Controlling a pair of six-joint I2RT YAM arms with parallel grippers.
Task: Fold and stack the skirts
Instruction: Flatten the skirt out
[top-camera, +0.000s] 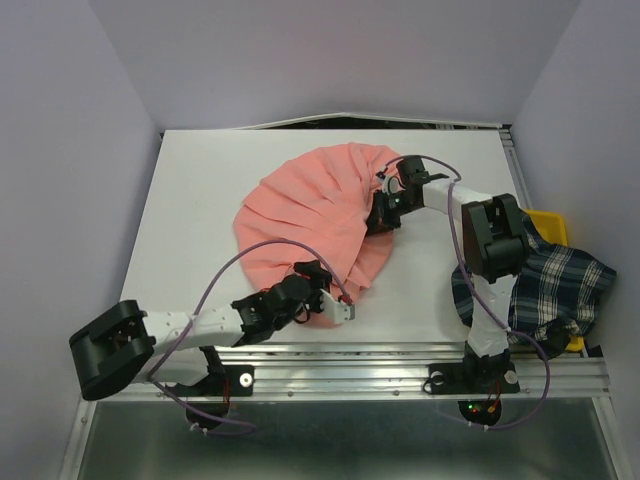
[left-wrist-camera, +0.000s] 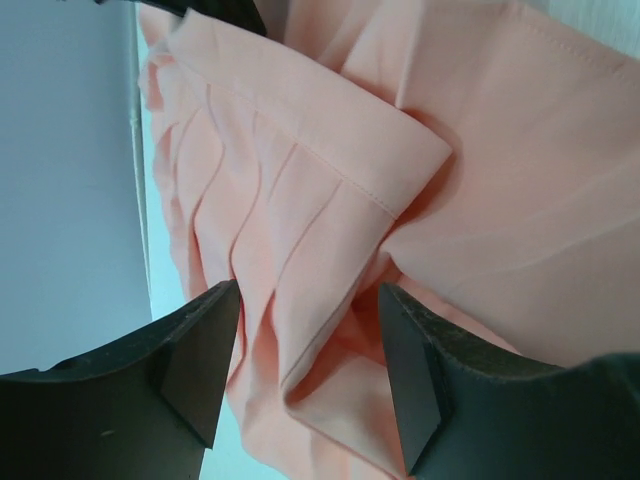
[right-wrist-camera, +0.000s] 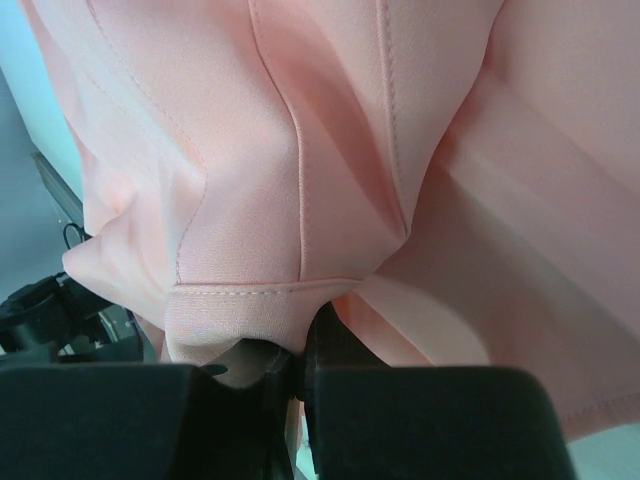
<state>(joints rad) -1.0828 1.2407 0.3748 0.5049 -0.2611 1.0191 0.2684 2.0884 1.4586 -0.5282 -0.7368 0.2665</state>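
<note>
The pink pleated skirt has to be spread for folding, so the left gripper will next grab it by its stitched edge, away from the right gripper.
The salmon-pink pleated skirt (top-camera: 310, 215) lies partly folded on the white table (top-camera: 200, 200), its right part doubled over. My left gripper (top-camera: 330, 295) is open at the skirt's near edge, with folds of pink cloth (left-wrist-camera: 310, 330) between its spread fingers (left-wrist-camera: 190, 370). My right gripper (top-camera: 382, 212) is shut on the skirt's hem (right-wrist-camera: 250, 300) at its right side and holds it lifted. The navy-green plaid skirt (top-camera: 555, 285) lies crumpled at the table's right edge, behind my right arm.
A yellow bin (top-camera: 550, 225) sits at the right edge, partly under the plaid skirt. Grey walls enclose the table on the left, back and right. A metal rail (top-camera: 400, 370) runs along the near edge.
</note>
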